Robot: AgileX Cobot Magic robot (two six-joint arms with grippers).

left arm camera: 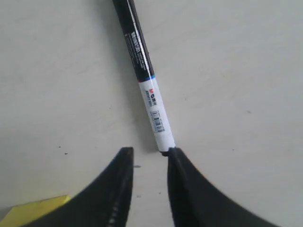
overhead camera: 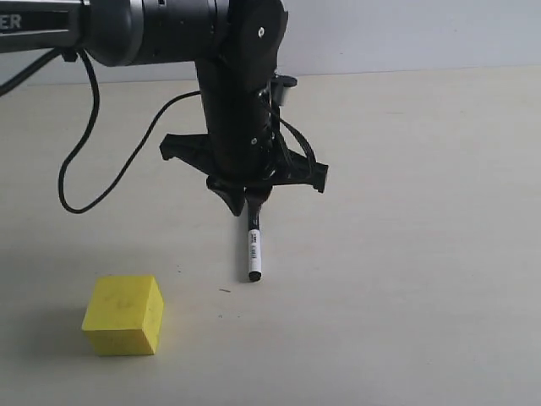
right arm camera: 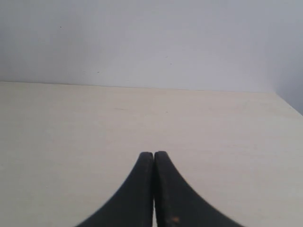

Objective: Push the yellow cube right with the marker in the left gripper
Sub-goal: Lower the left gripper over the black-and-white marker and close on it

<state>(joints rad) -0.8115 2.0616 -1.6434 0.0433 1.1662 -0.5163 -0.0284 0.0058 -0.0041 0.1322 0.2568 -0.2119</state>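
The marker should push the yellow cube [overhead camera: 123, 315], so my left gripper should pick up the marker by its white barrel section [overhead camera: 254, 250] next.
The yellow cube [overhead camera: 123, 315] sits on the pale table at the front left; a corner of the yellow cube [left arm camera: 38, 208] shows in the left wrist view. The marker [overhead camera: 253, 245] appears to lie on the table, right of the cube and well apart from it. My left gripper [overhead camera: 245, 203] points down over the marker's far end. Its jaws stand apart with bare table between them, and the marker [left arm camera: 147, 80] only overlaps the tip of one finger [left arm camera: 177, 158] in the left wrist view. My right gripper [right arm camera: 154, 153] is shut on nothing and does not show in the exterior view.
A loose black cable [overhead camera: 76, 169] hangs in a loop from the left arm over the table's left side. The table meets a pale wall [right arm camera: 151, 42] at the back.
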